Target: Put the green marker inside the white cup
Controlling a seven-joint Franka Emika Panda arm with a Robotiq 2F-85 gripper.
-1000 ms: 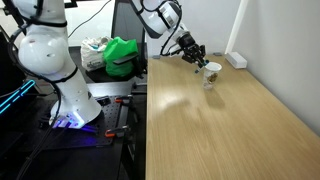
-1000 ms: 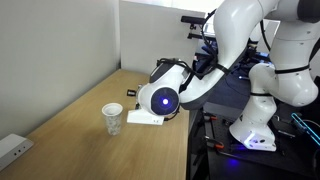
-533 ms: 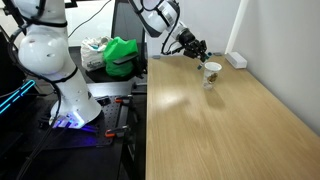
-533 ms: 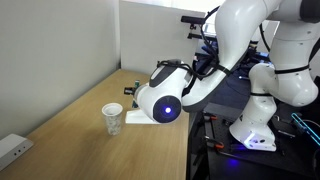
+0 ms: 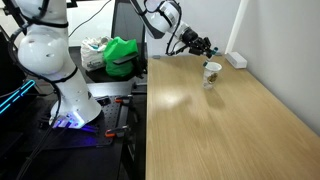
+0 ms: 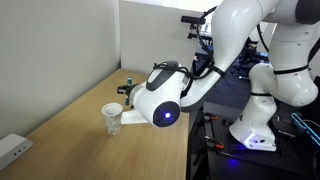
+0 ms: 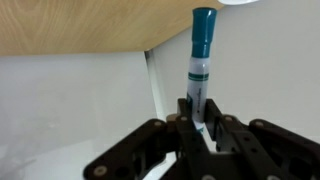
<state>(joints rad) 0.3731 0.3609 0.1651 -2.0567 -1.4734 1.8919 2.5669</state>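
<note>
I should keep holding the green marker and move it about 6 cm outward and about 4 cm down to the cup before letting go, because the cup's rim is beyond the marker's teal cap and the marker would fall beside the cup now.
My gripper is shut on the green marker, a white barrel with a teal cap that points away from the wrist. In an exterior view my gripper hangs above the table, just up and left of the white cup. The cup stands upright on the wooden table. It also shows in an exterior view, left of the arm's round joint. The marker tip peeks out behind the arm there. A white curved edge at the top of the wrist view may be the cup rim.
A white power strip lies at the far table edge by the wall and also shows in an exterior view. A green bag lies on a chair beside the table. My own white base stands nearby.
My gripper with the marker has risen and moved slightly toward the wall, now higher above the cup. The cup has not moved.
</note>
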